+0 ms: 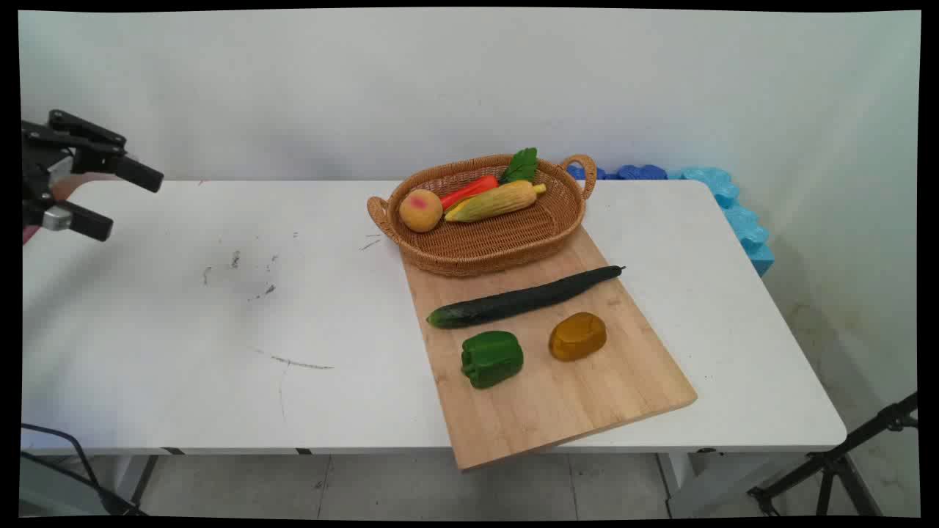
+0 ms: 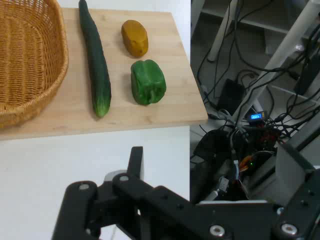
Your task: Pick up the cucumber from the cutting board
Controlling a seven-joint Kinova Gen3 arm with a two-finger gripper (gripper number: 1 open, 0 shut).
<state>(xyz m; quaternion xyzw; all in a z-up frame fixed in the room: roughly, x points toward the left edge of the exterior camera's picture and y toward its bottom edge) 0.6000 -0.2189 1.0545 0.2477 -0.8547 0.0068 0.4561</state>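
I will next add the dark green cucumber to the wicker basket, so my gripper will grab it by its thick part near the light green tip (image 1: 480,309) and it will go to the wicker basket (image 1: 484,257).
My gripper (image 1: 117,199) hangs open at the far left, above the table's back left corner, with nothing between its fingers (image 1: 139,174). It is far from everything else. A wooden cutting board (image 1: 587,400) lies right of centre and overhangs the front edge. On it are a long dark cucumber (image 1: 524,299), a green bell pepper (image 1: 491,358) and a brownish-yellow lump (image 1: 577,336). At the board's far end a wicker basket (image 1: 484,257) holds a peach (image 1: 420,210), a carrot (image 1: 469,191) and a corn cob (image 1: 499,202). The hand view shows the cucumber (image 2: 96,65), the pepper (image 2: 147,82) and the basket (image 2: 30,65).
Blue foam pieces (image 1: 733,205) line the table's back right corner. A black tripod (image 1: 843,462) stands on the floor at lower right. Dark scuff marks (image 1: 249,282) spot the white tabletop. In the hand view, cables and electronics (image 2: 250,150) lie past the table's edge.
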